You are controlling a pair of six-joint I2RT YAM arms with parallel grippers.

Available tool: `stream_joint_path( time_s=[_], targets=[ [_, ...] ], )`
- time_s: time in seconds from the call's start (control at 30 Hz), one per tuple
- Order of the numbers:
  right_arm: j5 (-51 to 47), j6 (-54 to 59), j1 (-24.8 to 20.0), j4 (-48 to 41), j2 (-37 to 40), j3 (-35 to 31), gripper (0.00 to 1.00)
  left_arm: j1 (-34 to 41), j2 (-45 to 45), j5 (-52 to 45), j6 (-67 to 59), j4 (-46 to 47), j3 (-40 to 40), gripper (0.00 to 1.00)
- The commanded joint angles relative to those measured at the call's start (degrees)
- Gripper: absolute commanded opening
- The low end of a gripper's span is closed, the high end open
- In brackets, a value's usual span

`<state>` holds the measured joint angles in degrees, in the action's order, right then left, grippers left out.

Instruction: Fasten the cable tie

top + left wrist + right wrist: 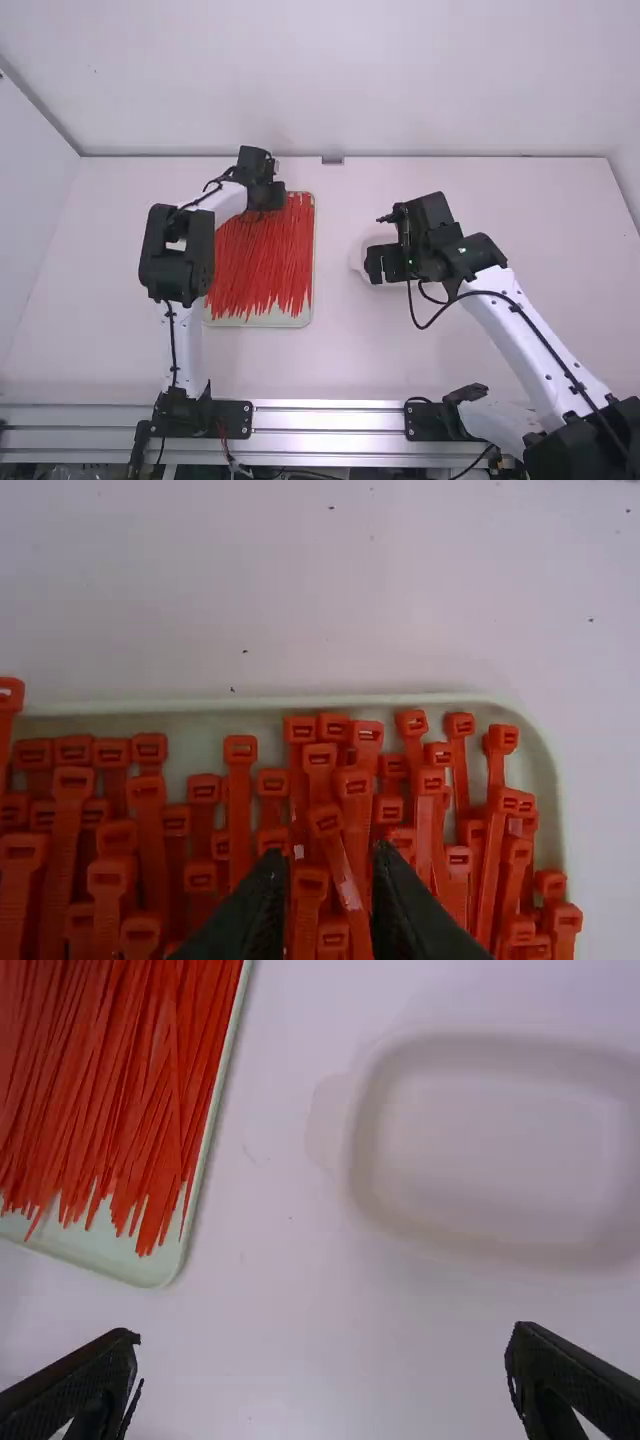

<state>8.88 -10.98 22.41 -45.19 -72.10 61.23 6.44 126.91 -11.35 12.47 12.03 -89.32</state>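
Observation:
I will next use my left gripper to grab the red cable tie by its square head, so that its thin tail (pixel 348 890) stays free to thread through.
A heap of orange-red cable ties (pixel 262 258) lies on a pale tray (pixel 310 300) left of the table's middle. My left gripper (pixel 262 190) is at the tray's far end, low over the tie heads (pixel 320 760). It (pixel 325 880) is open, its fingers (pixel 262 910) standing among the ties with a few tie heads between them. My right gripper (pixel 385 262) hovers to the right of the tray, over a white tub (pixel 357 258). It (pixel 325 1380) is wide open and holds nothing. The ties' tail ends (pixel 120 1090) lie at the tray's near end.
The white tub (pixel 490 1140) is shallow, with nothing in it, and stands a short way right of the tray's edge (pixel 205 1160). Bare white table (pixel 480 200) lies beyond it and toward the back wall.

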Motion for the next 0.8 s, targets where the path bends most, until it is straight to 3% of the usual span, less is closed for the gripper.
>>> stream_joint_path(
  time_s=[0.0, 0.4, 0.77],
  targets=[
    [0.31, -0.15, -0.72, -0.11, -0.24, 1.75, 0.98, 0.35, 0.66, -0.07, 0.13, -0.31, 1.18, 0.23],
    [3.34, 0.59, -3.3, -0.24, -0.24, 1.75, 0.98, 0.35, 0.66, 0.17, 1.27, -4.0, 3.98, 0.22],
    [3.5, 0.59, -2.51, -0.2, -0.24, 1.75, 0.98, 0.35, 0.66, 0.24, 1.01, -4.92, 4.11, 0.21]
  ],
)
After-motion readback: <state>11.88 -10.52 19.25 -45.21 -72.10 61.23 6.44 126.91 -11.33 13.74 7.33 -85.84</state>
